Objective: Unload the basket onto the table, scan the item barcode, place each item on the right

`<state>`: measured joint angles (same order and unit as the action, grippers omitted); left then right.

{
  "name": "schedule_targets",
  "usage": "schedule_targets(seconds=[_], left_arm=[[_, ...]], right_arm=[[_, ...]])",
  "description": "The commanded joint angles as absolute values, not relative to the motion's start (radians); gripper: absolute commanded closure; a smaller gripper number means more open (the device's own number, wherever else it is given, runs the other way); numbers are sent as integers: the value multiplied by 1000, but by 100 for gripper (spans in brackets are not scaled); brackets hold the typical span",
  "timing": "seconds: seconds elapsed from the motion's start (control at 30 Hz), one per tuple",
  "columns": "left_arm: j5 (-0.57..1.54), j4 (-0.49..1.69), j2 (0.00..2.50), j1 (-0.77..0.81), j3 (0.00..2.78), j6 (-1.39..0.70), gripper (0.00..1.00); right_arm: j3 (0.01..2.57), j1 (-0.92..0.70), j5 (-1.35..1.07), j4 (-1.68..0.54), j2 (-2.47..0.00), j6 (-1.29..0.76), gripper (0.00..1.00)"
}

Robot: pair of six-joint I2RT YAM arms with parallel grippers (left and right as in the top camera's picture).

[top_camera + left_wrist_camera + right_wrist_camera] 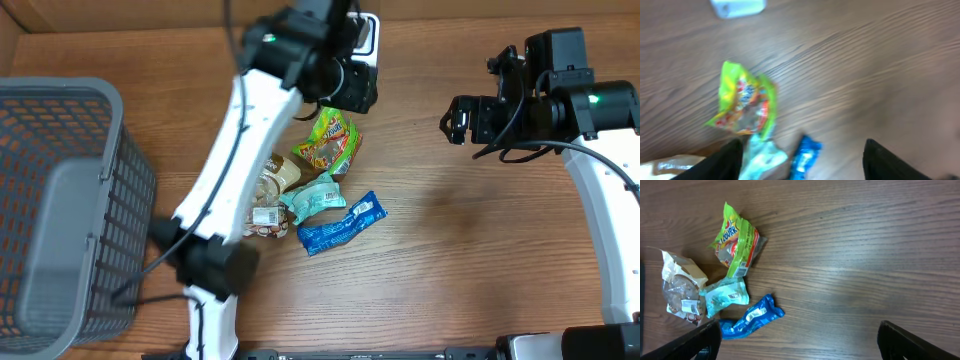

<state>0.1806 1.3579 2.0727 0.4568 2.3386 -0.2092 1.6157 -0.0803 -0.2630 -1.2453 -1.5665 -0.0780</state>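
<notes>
My left gripper grabs the green snack bag across its logo-printed middle (330,142) next, which keeps the bag's barcode uncovered for the scanner (367,36).
A green snack bag (326,140) (743,99) (737,239) lies flat on the wooden table, below a white scanner (367,36) (737,6) at the back edge. My left gripper (350,88) (802,165) hovers over the table just above the bag, open, with nothing between its fingers (722,162). The left wrist view is blurred. Off to the right, my right gripper (458,120) (800,345) stands open and empty above bare wood.
A teal packet (314,198) (727,295), a blue packet (341,225) (752,319) and a clear cookie bag (266,196) (679,287) lie clustered just in front of the green bag. A grey mesh basket (60,210) stands at the left edge.
</notes>
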Motion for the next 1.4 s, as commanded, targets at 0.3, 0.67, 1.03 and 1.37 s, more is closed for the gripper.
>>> schedule_targets(seconds=[0.3, 0.67, 1.03, 1.37], left_arm=[[154, 1391, 2364, 372, 2336, -13, 24], [228, 1413, 2513, 378, 2336, 1, 23], [235, 1414, 2647, 380, 2342, -7, 96], [1032, 1678, 2640, 273, 2540, 315, 96]], right_arm=[[1637, -83, -263, -1262, -1566, -73, 0], [1637, -83, -263, -1266, -1566, -73, 0], [1637, -83, -263, -1265, -1566, -73, 0], [1637, -83, -263, -1263, -1566, -73, 0]])
